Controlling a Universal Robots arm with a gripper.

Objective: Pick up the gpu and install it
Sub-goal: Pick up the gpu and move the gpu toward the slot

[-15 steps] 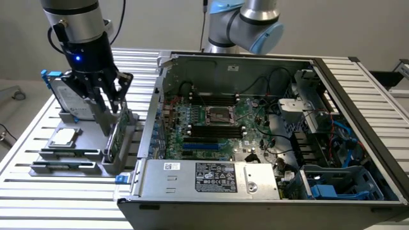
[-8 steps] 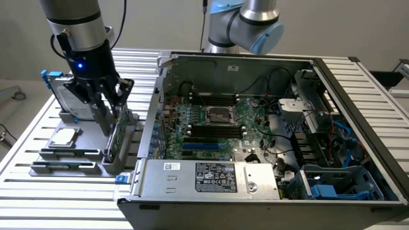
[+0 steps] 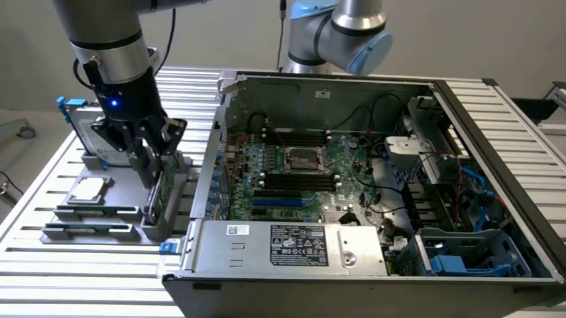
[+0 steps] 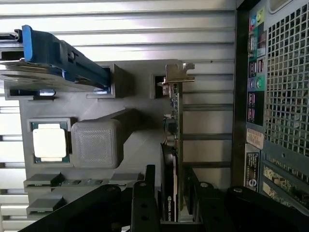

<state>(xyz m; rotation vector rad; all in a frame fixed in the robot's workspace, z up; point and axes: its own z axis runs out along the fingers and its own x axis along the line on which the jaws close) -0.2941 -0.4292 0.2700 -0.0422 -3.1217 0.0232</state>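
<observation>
The slot of the grey holder encloses the GPU's lower edge, so the gripper will next grab the GPU across the upper edge of its black shroud [image 4: 170, 195].
The gpu [image 3: 158, 197] stands on edge in a slot of the grey holder [image 3: 97, 230], at the exterior view's left beside the open computer case [image 3: 495, 132]. In the wrist view the gpu [image 4: 170, 145] shows its black shroud, its green board and a silver end bracket at the far end. My gripper [image 3: 152, 173] has come down over the card's near end. Its two black fingers [image 4: 145, 198] straddle the card with a thin gap on each side, so the gripper [image 4: 170, 195] is open. The card still rests in the holder.
A silver hard drive with a blue frame [image 3: 87, 126] and a square CPU chip [image 3: 89, 190] sit on the same holder. The case holds the motherboard [image 3: 301, 172] and a power supply [image 3: 292, 245]. My arm's base and shoulder stand behind it. The case's rear panel [image 4: 280, 96] is close beside the card.
</observation>
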